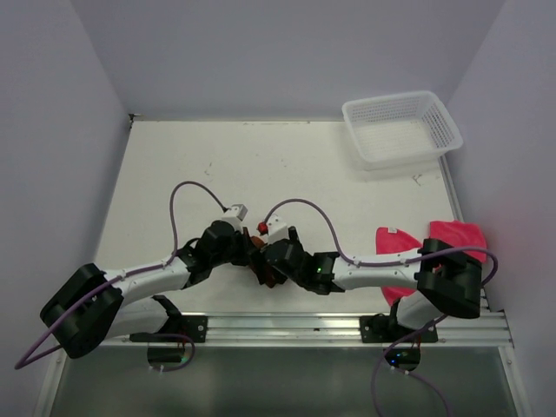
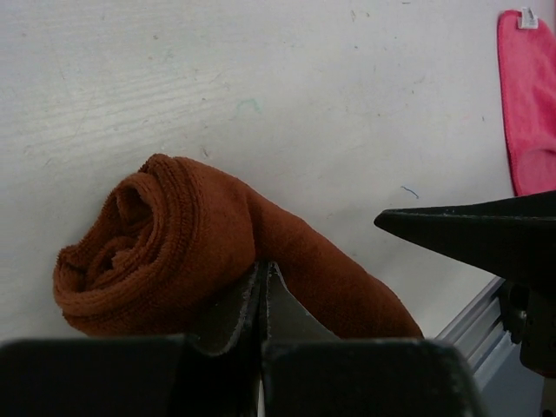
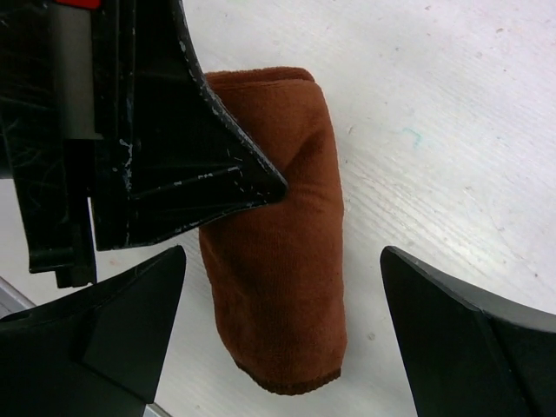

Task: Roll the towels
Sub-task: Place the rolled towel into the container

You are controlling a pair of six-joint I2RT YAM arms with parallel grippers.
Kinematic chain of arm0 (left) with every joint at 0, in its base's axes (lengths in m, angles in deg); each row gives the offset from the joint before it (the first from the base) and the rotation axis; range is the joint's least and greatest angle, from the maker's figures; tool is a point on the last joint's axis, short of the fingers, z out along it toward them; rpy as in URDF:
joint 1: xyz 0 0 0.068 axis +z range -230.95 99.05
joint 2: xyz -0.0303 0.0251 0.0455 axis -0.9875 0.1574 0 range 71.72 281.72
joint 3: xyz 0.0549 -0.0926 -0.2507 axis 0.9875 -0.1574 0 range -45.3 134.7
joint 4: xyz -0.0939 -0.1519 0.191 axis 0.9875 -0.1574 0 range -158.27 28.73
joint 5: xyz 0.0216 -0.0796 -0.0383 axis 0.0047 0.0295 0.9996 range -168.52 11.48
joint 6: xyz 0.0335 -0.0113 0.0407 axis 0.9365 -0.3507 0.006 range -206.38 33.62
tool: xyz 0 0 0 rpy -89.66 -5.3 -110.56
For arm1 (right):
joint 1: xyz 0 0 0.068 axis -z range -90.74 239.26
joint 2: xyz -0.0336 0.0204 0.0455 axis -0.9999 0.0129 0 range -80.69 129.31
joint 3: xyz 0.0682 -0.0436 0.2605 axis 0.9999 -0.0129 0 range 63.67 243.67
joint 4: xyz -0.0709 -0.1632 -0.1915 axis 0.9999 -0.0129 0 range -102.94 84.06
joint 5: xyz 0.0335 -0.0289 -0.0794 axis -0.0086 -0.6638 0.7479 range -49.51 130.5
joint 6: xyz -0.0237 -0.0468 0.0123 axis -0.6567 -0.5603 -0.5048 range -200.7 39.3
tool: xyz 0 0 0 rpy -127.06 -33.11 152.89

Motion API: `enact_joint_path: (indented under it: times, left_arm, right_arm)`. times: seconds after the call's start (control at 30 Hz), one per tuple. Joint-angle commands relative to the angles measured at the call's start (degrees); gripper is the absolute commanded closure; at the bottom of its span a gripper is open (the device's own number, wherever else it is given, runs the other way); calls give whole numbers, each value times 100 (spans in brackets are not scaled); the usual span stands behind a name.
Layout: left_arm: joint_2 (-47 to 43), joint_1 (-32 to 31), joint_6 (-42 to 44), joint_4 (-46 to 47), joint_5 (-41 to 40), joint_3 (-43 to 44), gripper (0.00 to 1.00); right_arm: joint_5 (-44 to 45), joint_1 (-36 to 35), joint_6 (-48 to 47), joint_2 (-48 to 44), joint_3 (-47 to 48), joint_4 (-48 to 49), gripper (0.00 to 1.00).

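Observation:
The towel roll needs to go into the basket still rolled. My right gripper should grab the towel roll's near end (image 1: 272, 278) (image 3: 281, 311) across both sides next.
The rust-brown towel (image 2: 200, 252) lies rolled into a thick cylinder on the white table, its spiral end facing the left wrist view. My left gripper (image 2: 263, 268) is shut, its tips pressed against the side of the roll. My right gripper (image 3: 282, 321) is open, one finger on each side of the roll's (image 3: 278, 261) near end without touching it. From above, both grippers (image 1: 261, 259) meet at the table's front centre and hide most of the roll. The pink towel (image 1: 452, 234) lies flat at the right, partly under the right arm.
A white mesh basket (image 1: 400, 129) stands at the back right corner. The aluminium rail (image 1: 347, 326) runs along the table's near edge, close in front of the roll. White walls close in the left, back and right sides.

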Motion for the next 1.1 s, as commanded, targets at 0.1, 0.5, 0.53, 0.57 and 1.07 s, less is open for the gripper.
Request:
enact_joint_path:
  times: [0.1, 0.5, 0.53, 0.57, 1.07]
  left_arm:
    - [-88, -21, -19, -256, -223, -155, 100]
    - [-211, -21, 16, -520, -354, -67, 100]
    - [-237, -21, -2, -572, -372, -58, 100]
    - [-246, -21, 16, -599, -416, -41, 100]
    - [123, 14, 130, -1170, -838, 715, 100]
  right_arm:
    - [-681, 58, -296, 626, 271, 601, 1]
    - [-234, 49, -305, 856, -378, 1296, 11]
    - [-207, 57, -305, 820, -432, 1332, 16]
    - [-198, 49, -322, 785, -476, 1341, 18]
    - [-145, -162, -568, 591, -696, 1332, 68]
